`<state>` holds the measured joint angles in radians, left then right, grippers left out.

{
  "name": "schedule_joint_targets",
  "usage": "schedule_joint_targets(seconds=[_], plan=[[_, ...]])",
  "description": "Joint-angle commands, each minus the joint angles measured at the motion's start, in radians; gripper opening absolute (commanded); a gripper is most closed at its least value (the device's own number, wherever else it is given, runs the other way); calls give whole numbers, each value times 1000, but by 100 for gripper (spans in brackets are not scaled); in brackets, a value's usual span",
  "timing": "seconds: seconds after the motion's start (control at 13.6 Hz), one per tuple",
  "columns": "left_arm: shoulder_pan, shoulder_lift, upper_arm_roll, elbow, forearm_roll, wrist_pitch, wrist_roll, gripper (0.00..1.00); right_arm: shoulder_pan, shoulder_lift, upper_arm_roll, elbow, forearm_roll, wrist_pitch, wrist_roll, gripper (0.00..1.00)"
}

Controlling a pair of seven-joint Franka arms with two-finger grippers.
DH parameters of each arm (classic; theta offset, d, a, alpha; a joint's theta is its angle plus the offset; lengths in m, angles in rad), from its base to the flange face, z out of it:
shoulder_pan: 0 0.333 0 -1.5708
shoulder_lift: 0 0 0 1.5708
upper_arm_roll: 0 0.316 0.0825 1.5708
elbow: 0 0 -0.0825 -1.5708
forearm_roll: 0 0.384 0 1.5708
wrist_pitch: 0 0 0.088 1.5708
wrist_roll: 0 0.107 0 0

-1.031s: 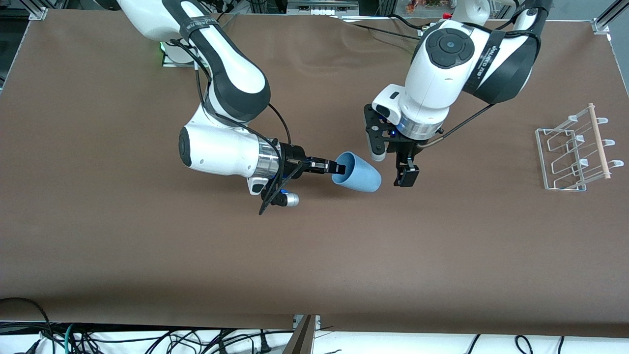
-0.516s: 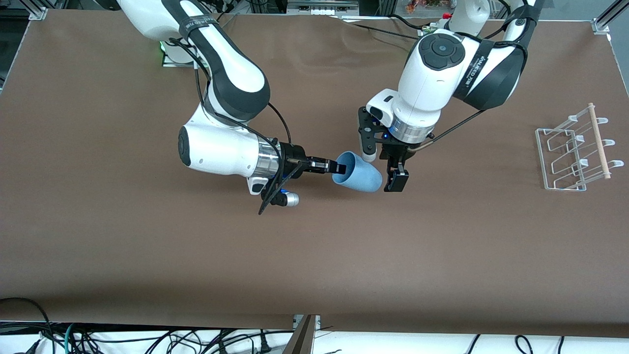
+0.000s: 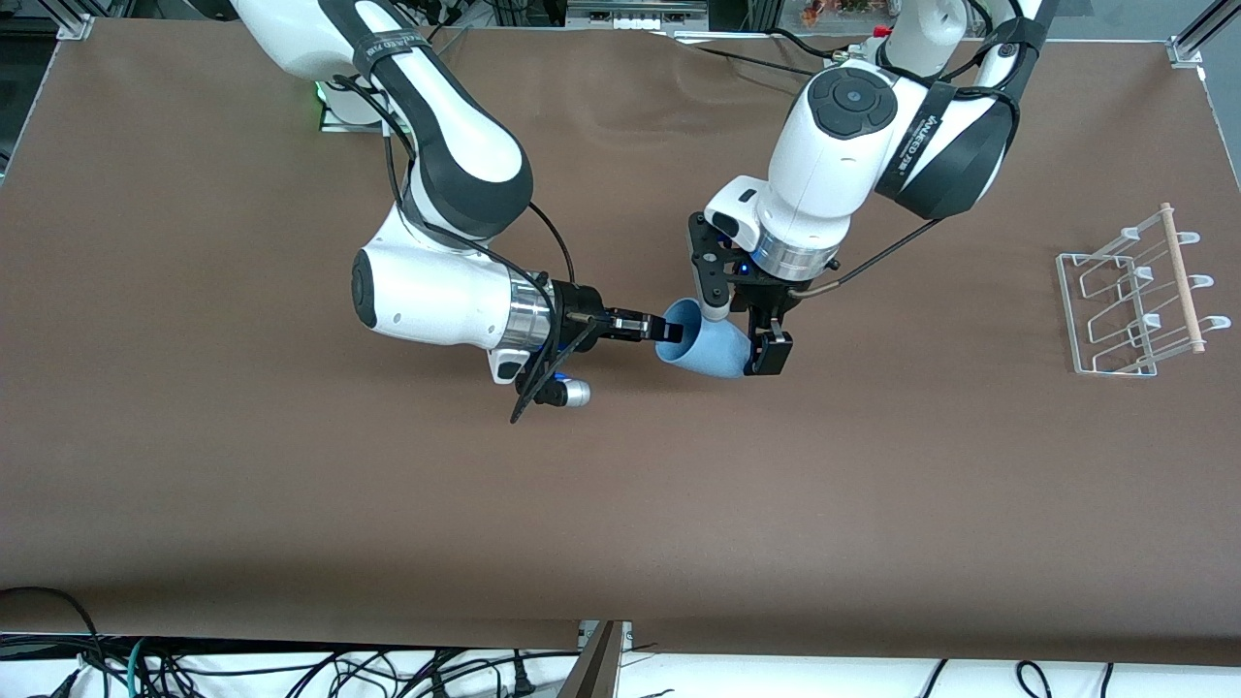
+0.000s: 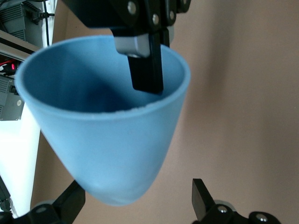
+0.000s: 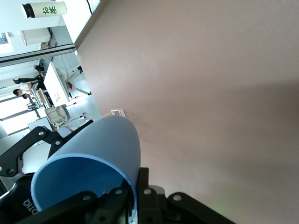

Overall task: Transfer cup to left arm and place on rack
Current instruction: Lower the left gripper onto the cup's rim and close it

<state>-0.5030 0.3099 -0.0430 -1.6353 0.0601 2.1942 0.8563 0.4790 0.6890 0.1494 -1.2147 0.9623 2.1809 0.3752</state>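
Observation:
The robot's left gripper next needs to grab the cup by its tapered closed end (image 3: 733, 350), so the light-blue cup's opening stays free to go onto the rack (image 3: 1115, 301).
The light-blue cup (image 3: 706, 347) hangs on its side over the middle of the table, its mouth toward the right arm. My right gripper (image 3: 669, 333) is shut on its rim, one finger inside and one outside, as the right wrist view shows at the cup (image 5: 93, 158). My left gripper (image 3: 741, 330) is open and straddles the cup's tapered closed end, one finger on each side. In the left wrist view the cup (image 4: 107, 140) fills the space above my left gripper (image 4: 135, 207), and neither of its black fingers (image 4: 202, 199) presses the wall. The rack (image 3: 1115, 301) stands at the left arm's end of the table.
A light wooden dowel (image 3: 1183, 276) lies along the rack's top. Brown cloth (image 3: 620, 504) covers the table. Cables hang below the table edge nearest the front camera.
My left gripper has moved in toward the right arm and now straddles the cup's closed end, still open. The right arm and the cup have stayed in place.

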Motion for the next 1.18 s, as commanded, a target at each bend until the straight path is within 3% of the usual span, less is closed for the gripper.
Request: schedule_joint_targets(seconds=[0.0,0.59,0.66,0.74,0.81,0.88,1.03,1.1], plan=[[-12,8,-1,2,-37,31,-16,100,0,4,12,21,21,-3,-1,0],[-15,26,-1,5,-40,58,-63,100,-5,3,12,21,21,-30,-1,0],[-15,28,-1,5,-40,58,-68,95,-5,3,12,21,21,-30,-1,0],[-14,26,-1,5,-40,58,-66,76,-5,3,12,21,21,-30,-1,0],[-14,26,-1,5,-39,58,-66,44,-5,3,12,21,21,-30,-1,0],[-14,26,-1,5,-39,58,-63,24,-5,3,12,21,21,-30,-1,0],[-14,25,-1,5,-39,58,-65,4,-5,3,10,21,21,-35,-2,0],[-12,23,-1,5,-39,58,-66,0,-11,3,10,21,21,-42,-2,0]])
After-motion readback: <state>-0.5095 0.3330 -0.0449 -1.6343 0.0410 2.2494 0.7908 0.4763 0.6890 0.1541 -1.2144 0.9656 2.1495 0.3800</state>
